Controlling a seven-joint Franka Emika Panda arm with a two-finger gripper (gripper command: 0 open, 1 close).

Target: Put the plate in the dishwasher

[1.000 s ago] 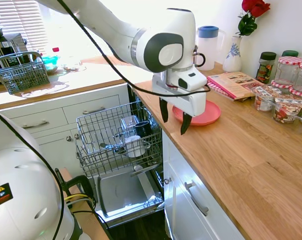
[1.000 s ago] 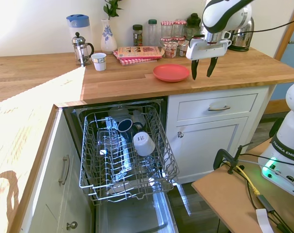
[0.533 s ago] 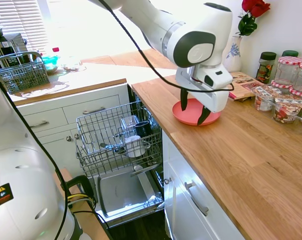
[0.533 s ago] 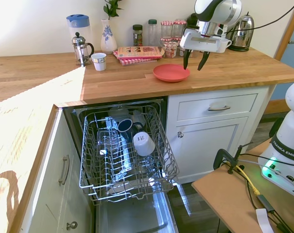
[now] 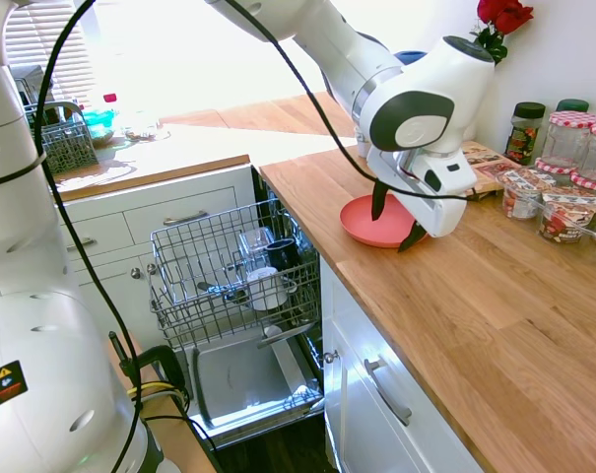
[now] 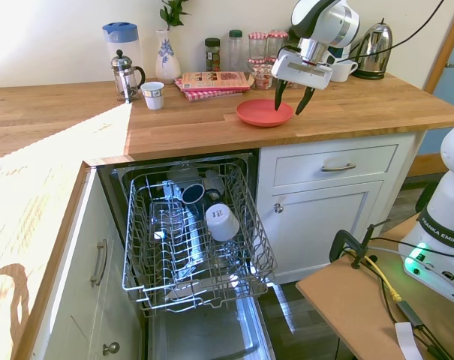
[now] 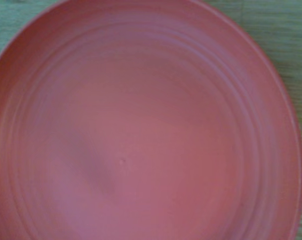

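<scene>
Next, my gripper grabs the plate by its thin raised rim, since the plate spreads far wider than my open fingers.
The coral-pink plate (image 5: 368, 223) (image 6: 261, 112) lies flat on the wooden counter, above the dishwasher. It fills the wrist view (image 7: 141, 130). My gripper (image 5: 396, 219) (image 6: 292, 96) hangs open, tilted, just over the plate's edge nearest the jars, with nothing between its fingers. One dark fingertip (image 5: 378, 202) is over the plate, the other (image 5: 413, 236) at its rim. The dishwasher (image 6: 189, 232) stands open below the counter, its grey wire rack (image 5: 214, 271) pulled out with cups and glasses in it.
A book on a checked cloth (image 6: 214, 81), jam jars (image 5: 573, 148), a vase with a rose (image 5: 462, 103), a blue-lidded jug (image 6: 121, 41), a French press (image 6: 124, 73), a white cup (image 6: 152, 95) and a kettle (image 6: 375, 51) stand along the counter's back. A cutlery basket (image 5: 66, 143) sits on the far counter.
My gripper has swung from beside the plate towards the wall, come lower and tilted, ending over the plate's edge. The plate has not moved.
</scene>
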